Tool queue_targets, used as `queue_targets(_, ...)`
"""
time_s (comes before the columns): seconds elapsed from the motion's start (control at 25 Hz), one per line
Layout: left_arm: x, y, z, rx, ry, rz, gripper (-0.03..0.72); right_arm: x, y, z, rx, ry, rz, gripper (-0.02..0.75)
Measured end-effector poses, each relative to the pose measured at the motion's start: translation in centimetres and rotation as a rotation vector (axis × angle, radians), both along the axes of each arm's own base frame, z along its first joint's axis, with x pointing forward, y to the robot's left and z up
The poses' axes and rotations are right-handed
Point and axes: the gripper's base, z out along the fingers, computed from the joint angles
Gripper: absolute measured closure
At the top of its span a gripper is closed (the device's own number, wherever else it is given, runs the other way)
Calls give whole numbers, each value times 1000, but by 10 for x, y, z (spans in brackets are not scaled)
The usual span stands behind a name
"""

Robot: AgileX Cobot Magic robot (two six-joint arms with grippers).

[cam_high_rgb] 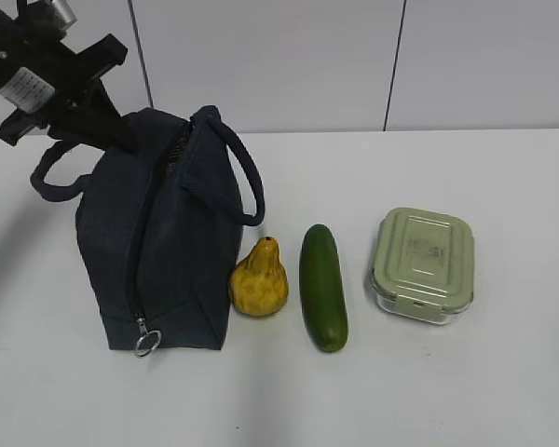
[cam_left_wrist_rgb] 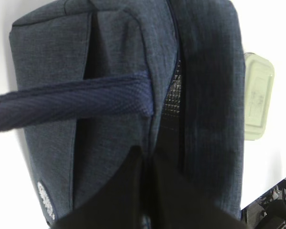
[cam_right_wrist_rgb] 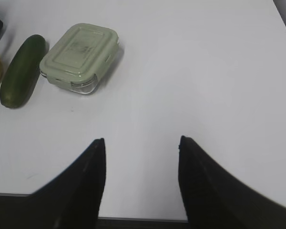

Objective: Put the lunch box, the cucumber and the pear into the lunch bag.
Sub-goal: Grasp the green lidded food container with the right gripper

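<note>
My right gripper will next take hold of the lunch box by its sage-lidded body [cam_high_rgb: 422,261], so that it can pack the lunch box into the lunch bag [cam_high_rgb: 168,242].
The dark navy lunch bag [cam_high_rgb: 168,242] stands at the left, its zipper partly open at the far end, with the ring pull [cam_high_rgb: 145,343] at the near end. My left gripper [cam_high_rgb: 121,132] is at the bag's far top edge. In the left wrist view it [cam_left_wrist_rgb: 147,157] is shut on the bag's fabric [cam_left_wrist_rgb: 109,47] beside the opening, where silver lining [cam_left_wrist_rgb: 170,90] shows. The yellow pear [cam_high_rgb: 258,279], the cucumber [cam_high_rgb: 322,287] and the sage-lidded lunch box [cam_high_rgb: 422,264] lie in a row right of the bag. My right gripper [cam_right_wrist_rgb: 142,140] is open and empty over bare table, with the lunch box [cam_right_wrist_rgb: 81,57] and cucumber [cam_right_wrist_rgb: 21,69] ahead to its left.
One bag handle [cam_left_wrist_rgb: 71,102] crosses the left wrist view; the other loops out over the pear side [cam_high_rgb: 247,177]. The white table [cam_high_rgb: 503,372] reaches to a grey panelled wall [cam_high_rgb: 307,56]. The table's near edge [cam_right_wrist_rgb: 138,220] shows under the right gripper.
</note>
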Motion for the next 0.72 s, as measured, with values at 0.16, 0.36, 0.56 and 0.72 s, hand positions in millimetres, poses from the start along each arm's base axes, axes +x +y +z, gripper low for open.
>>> queue_targets(0.16, 0, 0, 0, 0, 0, 0, 677, 0, 0, 0, 0, 0, 0, 370)
queue_targets(0.36, 0, 0, 0, 0, 0, 0, 677, 0, 2, 0, 23, 1, 16, 370)
queue_targets(0.56, 0, 0, 0, 0, -2, 1, 678, 4, 15, 4, 139, -6, 102, 370)
queue_targets(0.72, 0, 0, 0, 0, -2, 1, 678, 35, 23, 12, 226, 71, 131, 372)
